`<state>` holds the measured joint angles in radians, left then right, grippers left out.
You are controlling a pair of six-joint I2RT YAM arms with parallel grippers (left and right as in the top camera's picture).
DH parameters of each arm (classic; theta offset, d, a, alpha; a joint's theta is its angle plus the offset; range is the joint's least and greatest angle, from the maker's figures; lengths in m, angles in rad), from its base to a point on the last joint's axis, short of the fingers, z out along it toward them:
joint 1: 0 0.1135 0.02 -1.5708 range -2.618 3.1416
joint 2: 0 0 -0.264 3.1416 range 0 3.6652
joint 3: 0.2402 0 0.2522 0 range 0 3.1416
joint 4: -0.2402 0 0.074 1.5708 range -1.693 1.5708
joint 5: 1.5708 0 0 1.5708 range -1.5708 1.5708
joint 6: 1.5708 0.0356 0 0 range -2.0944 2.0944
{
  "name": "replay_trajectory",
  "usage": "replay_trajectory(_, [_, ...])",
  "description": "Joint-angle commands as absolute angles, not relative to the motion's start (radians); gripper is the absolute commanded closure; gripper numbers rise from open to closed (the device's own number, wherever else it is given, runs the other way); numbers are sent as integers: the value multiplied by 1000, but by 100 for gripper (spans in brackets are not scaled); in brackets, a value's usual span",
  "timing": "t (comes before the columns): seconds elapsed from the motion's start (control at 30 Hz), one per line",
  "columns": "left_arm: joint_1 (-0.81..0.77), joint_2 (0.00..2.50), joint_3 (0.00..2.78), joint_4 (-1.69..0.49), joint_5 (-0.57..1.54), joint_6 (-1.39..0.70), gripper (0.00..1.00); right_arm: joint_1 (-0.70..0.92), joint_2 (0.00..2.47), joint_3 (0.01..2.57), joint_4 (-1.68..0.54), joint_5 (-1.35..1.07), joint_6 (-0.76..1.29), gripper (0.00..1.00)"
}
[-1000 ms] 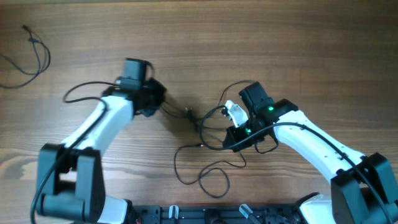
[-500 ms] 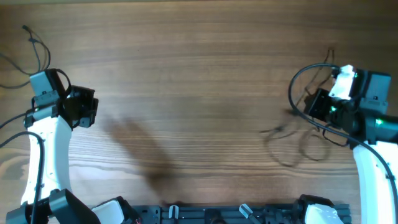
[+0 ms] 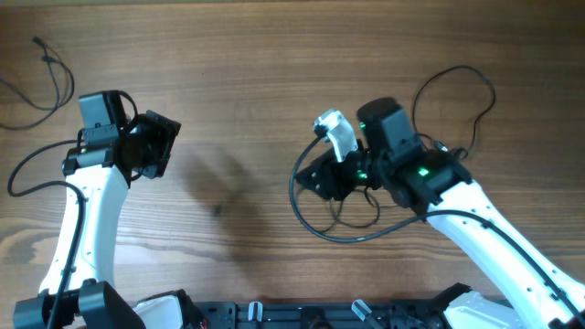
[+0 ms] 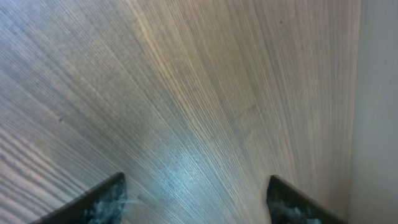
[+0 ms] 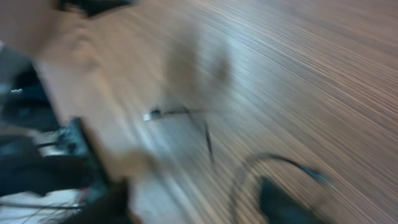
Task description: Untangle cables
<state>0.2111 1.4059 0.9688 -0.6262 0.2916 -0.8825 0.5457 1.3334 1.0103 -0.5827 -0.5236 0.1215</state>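
The left gripper grabs the cable near its silver-tipped plug (image 5: 151, 116) next and carries all of it to the left, to put it aside, away from the other cable on the right.
One thin black cable (image 3: 57, 80) lies by itself at the far left of the table, its plug end pointing up. More thin cables (image 3: 355, 222) loop on the wood just under my right gripper (image 3: 322, 179). In the blurred right wrist view, this gripper (image 5: 196, 202) is open, with a curved cable (image 5: 273, 160) lying between its fingers and a silver-tipped plug (image 5: 151, 116) further ahead. My left gripper (image 3: 154, 146) hovers left of centre. In the left wrist view, the left gripper (image 4: 196, 190) is open over bare wood.
A loose thin black cable (image 3: 457, 78) arcs at the upper right. An arm cable (image 3: 27, 169) curves beside the left arm. The robot base (image 3: 302, 315) runs along the near edge.
Both grippers were shut and now stand open. The right arm swung from the right edge toward the centre, over the loops. The left gripper shifted a little rightward.
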Motion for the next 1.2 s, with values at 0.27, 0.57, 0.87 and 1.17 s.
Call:
replay_trajectory(0.27, [195, 1397, 980, -720, 233, -867, 12, 247, 1340, 1019, -771, -52, 553, 0])
replay_trajectory(0.57, [-196, 1397, 980, -591, 393, -328, 0, 229, 1467, 1019, -769, -33, 551, 0])
replay_trajectory(0.87, [-521, 1536, 980, -422, 41, -30, 0, 167, 1473, 1019, -786, -45, 495, 0])
replay_trajectory(1.17, [-639, 1816, 980, -307, 166, 73, 0, -45, 1473, 1019, -849, -178, 445, 0])
